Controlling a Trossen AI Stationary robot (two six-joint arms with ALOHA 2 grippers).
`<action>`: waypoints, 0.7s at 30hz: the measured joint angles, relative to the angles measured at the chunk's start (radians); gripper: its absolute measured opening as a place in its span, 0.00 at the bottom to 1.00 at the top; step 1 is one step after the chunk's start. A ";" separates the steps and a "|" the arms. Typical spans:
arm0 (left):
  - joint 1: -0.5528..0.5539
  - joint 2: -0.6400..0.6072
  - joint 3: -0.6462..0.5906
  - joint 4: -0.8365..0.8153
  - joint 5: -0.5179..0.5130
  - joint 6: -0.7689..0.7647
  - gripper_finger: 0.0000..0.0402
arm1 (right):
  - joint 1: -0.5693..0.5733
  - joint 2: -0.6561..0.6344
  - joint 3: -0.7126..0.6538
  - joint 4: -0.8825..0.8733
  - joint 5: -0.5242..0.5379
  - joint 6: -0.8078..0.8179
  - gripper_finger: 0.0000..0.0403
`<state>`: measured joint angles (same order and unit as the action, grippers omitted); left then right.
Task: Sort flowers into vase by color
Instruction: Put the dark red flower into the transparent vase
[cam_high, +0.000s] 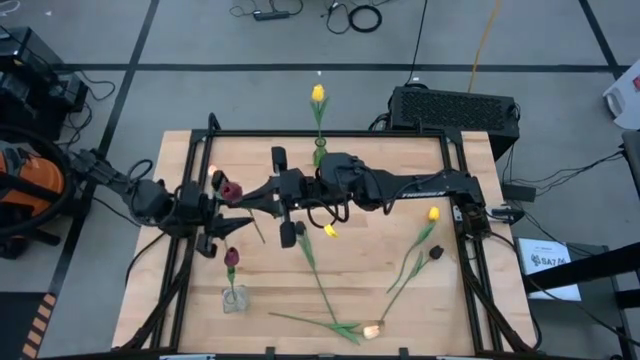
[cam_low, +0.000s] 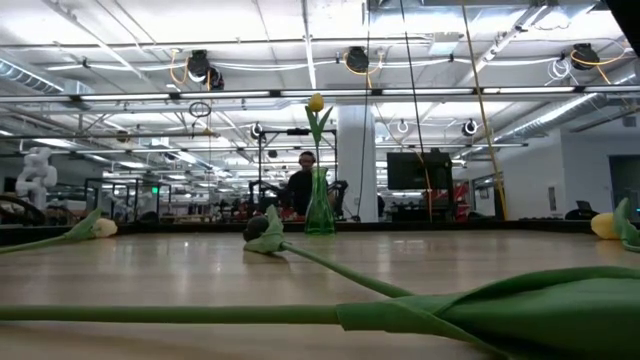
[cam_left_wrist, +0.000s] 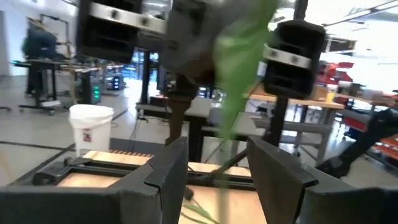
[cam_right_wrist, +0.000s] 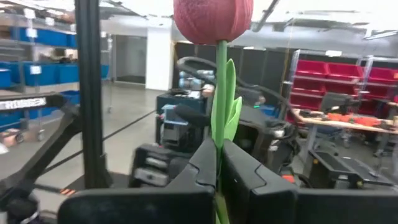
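Note:
The dark red tulip needs to go to the clear vase, so my left gripper should grab the tulip's stem below the leaves.
A dark red tulip is held above the table's left half, between my two arms. My right gripper reaches across from the right and is shut on its stem. My left gripper faces it, open; in the left wrist view its fingers stand on either side of the green stem, and I cannot tell whether they touch it. A yellow tulip stands in a green vase at the far edge. Another dark red tulip stands in a clear vase near left. My right gripper pinches the dark red tulip's stem between its two shut fingers, below the leaves. The head stands out past the fingertips, toward the left arm. The flower is lifted clear of the table.
Loose tulips lie on the table's right and near part: a yellow one, a near-black one, a peach one and another near-black one by the right gripper. Long stems cross the near middle. A black frame edges the table.

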<state>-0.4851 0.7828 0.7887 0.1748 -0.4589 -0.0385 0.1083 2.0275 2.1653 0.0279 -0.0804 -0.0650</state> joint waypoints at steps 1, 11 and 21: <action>0.011 0.001 0.000 0.000 0.004 -0.003 0.43 | -0.001 0.002 0.000 0.001 -0.002 0.000 0.00; 0.077 0.009 0.000 0.050 0.113 -0.009 0.40 | -0.005 0.002 0.000 0.002 -0.001 0.001 0.00; 0.081 0.022 0.000 0.054 0.137 -0.011 0.03 | -0.004 0.002 0.000 -0.010 0.052 0.002 0.01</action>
<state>-0.4045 0.8047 0.7887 0.2291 -0.3218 -0.0499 0.1039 2.0296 2.1651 0.0180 -0.0280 -0.0631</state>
